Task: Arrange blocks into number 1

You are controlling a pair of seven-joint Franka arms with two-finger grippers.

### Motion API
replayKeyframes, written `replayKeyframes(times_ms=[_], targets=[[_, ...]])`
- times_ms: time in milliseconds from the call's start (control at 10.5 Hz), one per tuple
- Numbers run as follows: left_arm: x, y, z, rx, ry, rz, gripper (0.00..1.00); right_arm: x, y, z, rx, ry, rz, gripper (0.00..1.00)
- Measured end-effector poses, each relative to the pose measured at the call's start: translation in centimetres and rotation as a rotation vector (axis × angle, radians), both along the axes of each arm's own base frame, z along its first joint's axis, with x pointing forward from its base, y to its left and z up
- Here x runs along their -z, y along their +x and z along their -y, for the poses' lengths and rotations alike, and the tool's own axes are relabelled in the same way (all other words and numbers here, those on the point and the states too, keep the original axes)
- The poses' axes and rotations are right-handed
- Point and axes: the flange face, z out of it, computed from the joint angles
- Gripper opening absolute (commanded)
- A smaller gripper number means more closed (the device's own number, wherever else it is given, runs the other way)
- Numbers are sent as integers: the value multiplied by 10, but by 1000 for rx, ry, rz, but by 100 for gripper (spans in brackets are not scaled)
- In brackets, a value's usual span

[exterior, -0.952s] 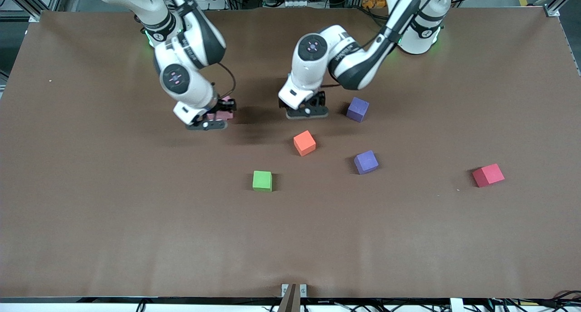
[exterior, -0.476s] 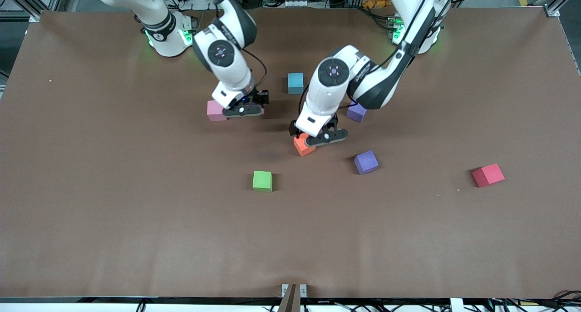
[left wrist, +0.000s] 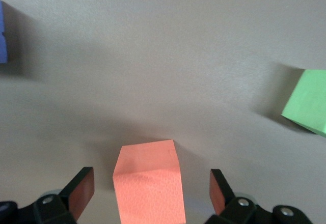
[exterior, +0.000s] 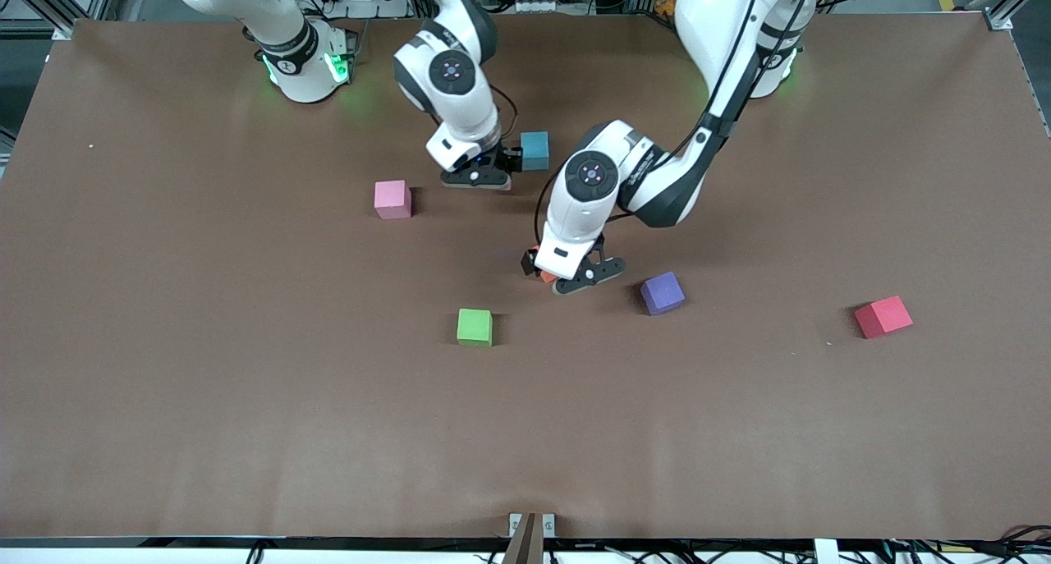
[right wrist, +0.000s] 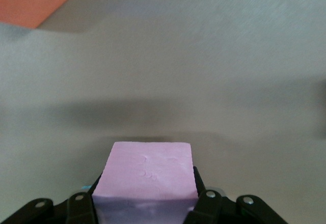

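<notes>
The orange block (exterior: 542, 276) should be grabbed next by its sides with my left gripper, to help build the number 1.
My left gripper (exterior: 576, 277) (left wrist: 151, 184) is open and low over the table, one finger on each side of the orange block (left wrist: 148, 186) (exterior: 542, 276) without touching it. My right gripper (exterior: 479, 176) (right wrist: 147, 180) is shut on a pink block (right wrist: 145, 175) and hangs just over the table beside the light blue block (exterior: 534, 150). Another pink block (exterior: 392, 199) lies toward the right arm's end. A purple block (exterior: 661, 293) (left wrist: 2, 33) lies beside the left gripper. The orange block also shows in a corner of the right wrist view (right wrist: 29, 0).
A green cube (exterior: 475, 327) (left wrist: 308, 101) sits nearer to the front camera than the orange block. A red cube (exterior: 883, 316) lies toward the left arm's end. The left arm's elbow (exterior: 657, 188) is up by the table's back edge.
My right gripper carried one pink block away from the other pink block to the light blue one. My left gripper came down open around the orange block.
</notes>
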Motion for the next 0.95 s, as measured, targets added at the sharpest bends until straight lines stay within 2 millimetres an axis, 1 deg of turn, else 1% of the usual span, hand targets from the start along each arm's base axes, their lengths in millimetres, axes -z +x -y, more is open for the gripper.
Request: replayKeyframes(times_ms=[95, 190, 476, 571, 667, 762, 857, 952], targets=[[6, 0, 1, 1, 4, -5, 100, 5, -3, -7, 9, 1, 3, 56], [11, -1, 1, 2, 10, -10, 100, 8, -2, -11, 15, 5, 9, 56], [27, -10, 7, 16, 25, -27, 100, 13, 6, -15, 24, 13, 22, 56], [29, -12, 9, 22, 27, -29, 90, 14, 7, -17, 26, 14, 23, 56], [29, -14, 11, 25, 27, -29, 44, 14, 9, -20, 35, 17, 24, 56], [29, -15, 12, 31, 27, -28, 3, 14, 11, -24, 40, 20, 26, 56], [28, -15, 13, 40, 25, -26, 0, 16, 10, -29, 40, 22, 27, 56], [26, -14, 14, 52, 22, -22, 0, 18, 9, -33, 38, 23, 27, 57]])
